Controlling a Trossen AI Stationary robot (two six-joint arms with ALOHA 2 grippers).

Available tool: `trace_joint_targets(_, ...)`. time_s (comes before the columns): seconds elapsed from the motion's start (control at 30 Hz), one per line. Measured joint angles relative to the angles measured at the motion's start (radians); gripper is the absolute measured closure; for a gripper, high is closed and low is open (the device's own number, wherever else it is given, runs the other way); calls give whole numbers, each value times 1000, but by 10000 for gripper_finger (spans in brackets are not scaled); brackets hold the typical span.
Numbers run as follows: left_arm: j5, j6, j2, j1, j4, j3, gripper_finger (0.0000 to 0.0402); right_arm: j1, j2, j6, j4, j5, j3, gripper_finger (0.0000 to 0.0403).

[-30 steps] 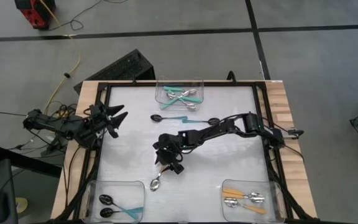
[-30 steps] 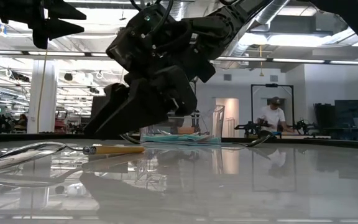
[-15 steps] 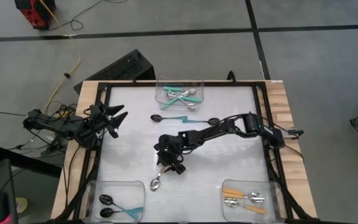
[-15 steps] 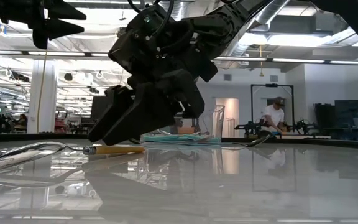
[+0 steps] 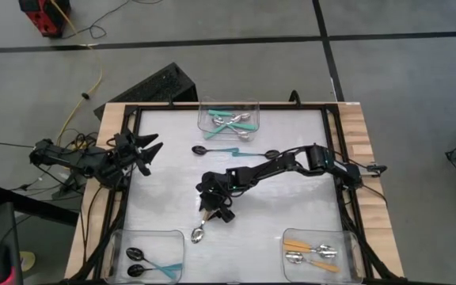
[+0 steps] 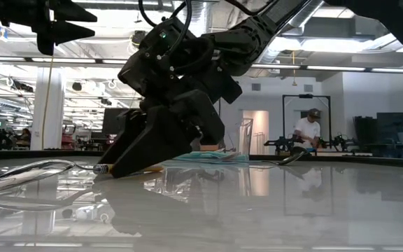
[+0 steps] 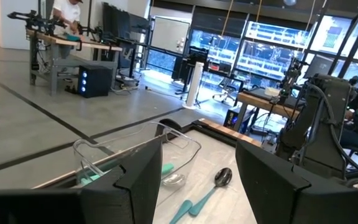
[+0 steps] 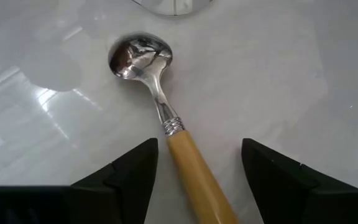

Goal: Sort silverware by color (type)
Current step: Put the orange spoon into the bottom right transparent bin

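Note:
The right gripper's fingers reach down on both sides of the orange handle (image 8: pixel 191 168), close to the white table. The robot needs to close them now. Closing now would hold the orange-handled spoon.
An orange-handled spoon (image 5: pixel 199 230) lies flat on the table, silver bowl toward the near edge; it also shows in the right wrist view (image 8: pixel 159 102) and the low view (image 6: pixel 128 168). My right gripper (image 5: pixel 212 212) is open and low over it. Its fingers stand on either side of the orange handle (image 8: pixel 191 168) with gaps between, and the tips are down near the tabletop (image 6: pixel 117 170). Two black-bowled teal-handled spoons (image 5: pixel 216 150) (image 5: pixel 260 154) lie toward the far side. My left gripper (image 5: pixel 142 150) waits open and raised at the left edge.
A clear bin (image 5: pixel 228 117) at the far edge holds silver-and-teal spoons. A bin at the near left (image 5: pixel 150 252) holds black-bowled spoons, and one at the near right (image 5: pixel 320 252) holds orange-handled spoons. A black frame rims the table.
My right gripper has gone down toward the table over the orange spoon's handle and tipped steeper, so its fingertips are now at the tabletop. The spoon has stayed where it was.

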Motion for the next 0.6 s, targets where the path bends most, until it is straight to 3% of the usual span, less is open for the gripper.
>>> trace_joint_targets(0.13,-1,0,0,0,0,0,212,-1,0,1,-1,0,0,170)
trace_joint_targets(0.47,-2,1,0,0,0,0,212,-3,1,23,-8,2,0,290)
trace_joint_targets(0.6,-2,1,0,0,0,0,212,-8,1,46,-27,1,-1,317)
